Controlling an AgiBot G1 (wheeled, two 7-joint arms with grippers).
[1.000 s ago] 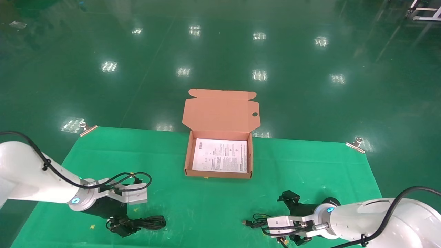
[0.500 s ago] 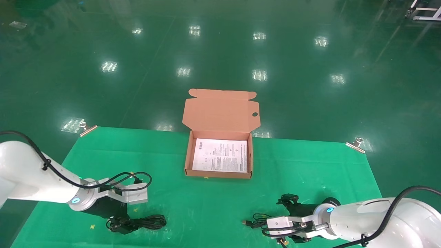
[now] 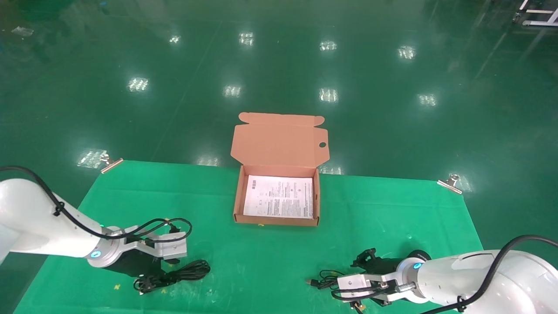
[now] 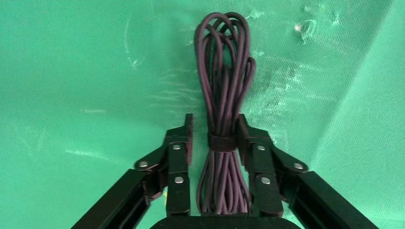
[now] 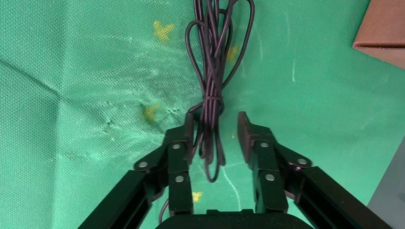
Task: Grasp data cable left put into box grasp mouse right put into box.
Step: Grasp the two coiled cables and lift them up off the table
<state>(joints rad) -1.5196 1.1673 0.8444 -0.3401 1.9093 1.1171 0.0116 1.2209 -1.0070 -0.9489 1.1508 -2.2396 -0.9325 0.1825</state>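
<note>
My right gripper takes hold of the mouse's cord (image 5: 212,95) by the narrow bundle (image 5: 210,119) beside its tie next, since the cord fans out into slack loops.
The data cable (image 3: 189,271) (image 4: 224,95), a black strapped bundle of loops, lies at the near left of the green cloth. My left gripper (image 3: 163,272) (image 4: 215,121) straddles its strapped middle, open. One finger (image 4: 246,136) touches the bundle, and a small gap remains at the other. My right gripper (image 3: 354,282) (image 5: 215,119) is low at the near right, open, with the mouse's thin tied cord (image 3: 324,279) (image 5: 212,95) between its fingers, close to one of them. The mouse body is hidden. The open salmon box (image 3: 279,221) stands mid-table with a white printed sheet (image 3: 279,197) inside.
The box lid (image 3: 279,141) stands up behind it, with a round hole. Metal clips (image 3: 111,165) (image 3: 449,182) hold the cloth's far corners. A box corner (image 5: 382,28) shows in the right wrist view. Yellow marks (image 5: 162,29) dot the cloth.
The left gripper's fingers have narrowed around the data cable, and the bundle looks slimmer and slanted. The right gripper's fingers have narrowed around the mouse cord.
</note>
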